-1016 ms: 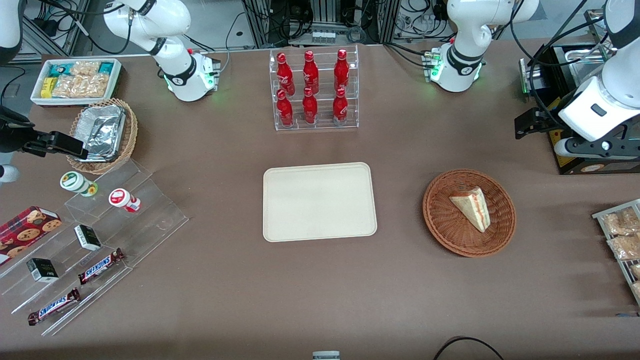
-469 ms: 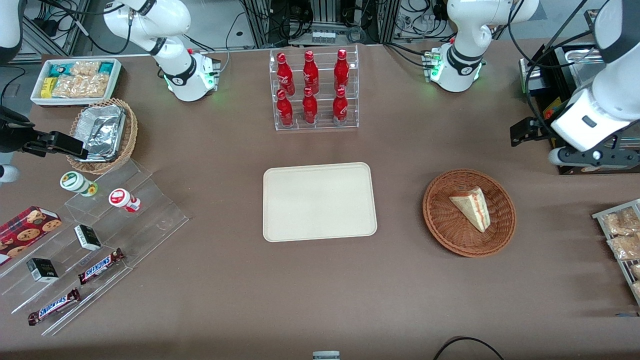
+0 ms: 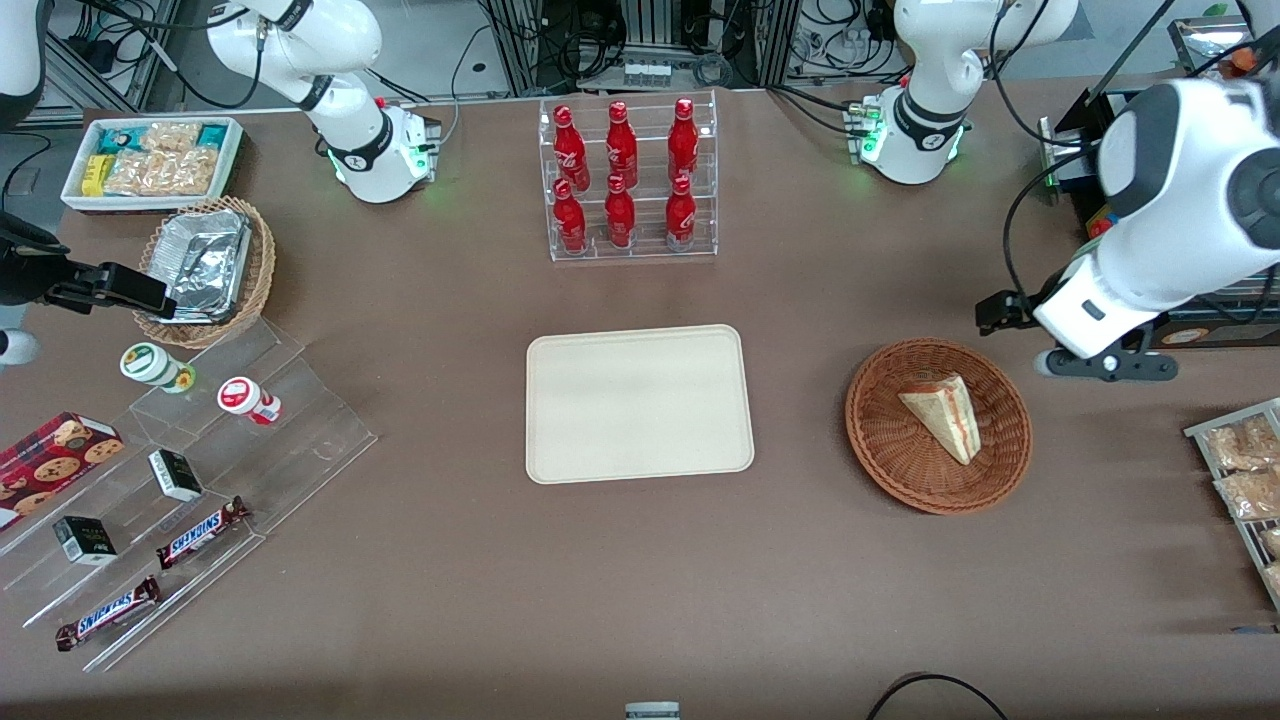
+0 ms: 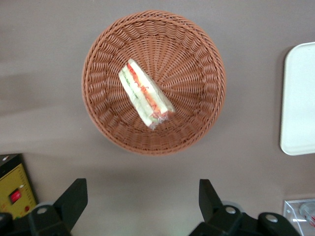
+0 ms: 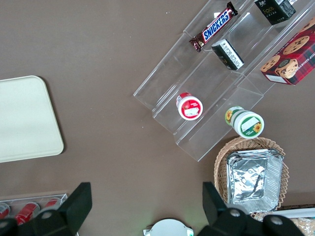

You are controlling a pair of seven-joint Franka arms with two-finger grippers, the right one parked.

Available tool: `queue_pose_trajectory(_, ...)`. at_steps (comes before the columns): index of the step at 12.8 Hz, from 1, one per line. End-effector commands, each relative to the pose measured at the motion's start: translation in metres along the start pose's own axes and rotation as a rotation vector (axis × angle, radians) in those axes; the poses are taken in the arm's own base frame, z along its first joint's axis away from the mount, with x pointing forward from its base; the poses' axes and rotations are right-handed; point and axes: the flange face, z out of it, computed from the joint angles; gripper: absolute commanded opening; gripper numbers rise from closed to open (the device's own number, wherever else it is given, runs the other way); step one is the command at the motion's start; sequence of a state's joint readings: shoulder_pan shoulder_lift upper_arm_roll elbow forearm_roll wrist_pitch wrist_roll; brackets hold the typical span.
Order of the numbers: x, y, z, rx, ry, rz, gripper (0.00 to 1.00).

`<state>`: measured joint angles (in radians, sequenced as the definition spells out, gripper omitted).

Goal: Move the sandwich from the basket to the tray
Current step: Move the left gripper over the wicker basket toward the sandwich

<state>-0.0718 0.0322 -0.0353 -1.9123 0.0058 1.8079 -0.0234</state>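
Note:
The sandwich needs to come out of the basket and go onto the tray (image 3: 640,403). My gripper needs to grab it by its wide end (image 3: 941,394) next.
The sandwich (image 3: 945,415) (image 4: 146,93), a pale wedge with red and green filling on its edge, lies in the round reddish-brown basket (image 3: 880,460) (image 4: 197,54). The cream tray (image 3: 640,403) (image 4: 300,98) (image 5: 24,118) sits bare at the table's middle, beside the basket. My gripper (image 3: 1105,368) (image 4: 141,189) hangs above the table just outside the basket's rim, a little farther from the front camera and toward the working arm's end. It is open, with only brown table between its black fingers (image 4: 76,194).
A clear rack of red bottles (image 3: 628,180) stands farther back than the tray. A black and yellow box (image 3: 1165,335) (image 4: 15,189) sits close to my gripper. Snack packets (image 3: 1240,470) lie on a rack at the working arm's end. Stepped clear shelves of snacks (image 3: 200,480) and a foil-filled wicker basket (image 3: 205,270) are at the parked arm's end.
My arm has come down toward the table, with a clear sideways movement left, toward the basket. Sandwich, basket and tray have not moved.

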Motion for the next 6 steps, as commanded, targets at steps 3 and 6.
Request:
queue_pose_trajectory(3, -0.003, -0.002, 0.069, 0.001, 0.061, 0.009, 1.00)
queue_pose_trajectory(6, -0.006, -0.011, 0.106, -0.002, 0.097, -0.019, 1.00)
